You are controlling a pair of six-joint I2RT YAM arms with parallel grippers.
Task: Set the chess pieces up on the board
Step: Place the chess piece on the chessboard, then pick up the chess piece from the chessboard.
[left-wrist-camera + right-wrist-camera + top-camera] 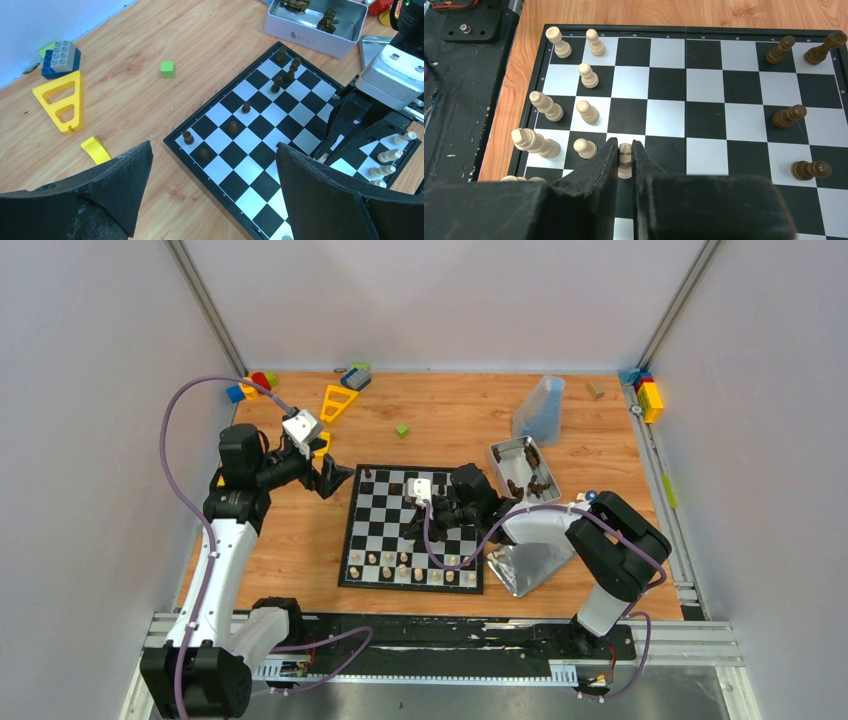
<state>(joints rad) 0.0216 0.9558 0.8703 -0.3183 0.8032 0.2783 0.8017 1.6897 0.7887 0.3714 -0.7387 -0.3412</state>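
Note:
The robot's right gripper is ready to release: the base of the cream chess piece is just above a free square, so the piece would end upright on the board if the gripper opened now.
The black-and-white board (pixel 415 527) lies mid-table. Cream chess pieces (pixel 405 567) stand along its near rows, dark brown ones (pixel 390 483) along the far rows. My right gripper (pixel 624 150) is shut on a cream chess piece (pixel 625 159), just above the board near the other cream pieces (pixel 586 111). Dark pieces (pixel 789 116) stand at the opposite side in that view. My left gripper (pixel 335 480) hangs open and empty beside the board's far left corner (pixel 176 137), with dark pieces (pixel 233 127) beyond its fingers.
A metal tray (pixel 524 469) with dark pieces sits right of the board, a second flat tray (pixel 528 567) near the right arm. A yellow triangle (pixel 337 401), green cube (pixel 401 430), coloured blocks (pixel 250 386) and a blue-grey container (pixel 541 410) lie toward the back.

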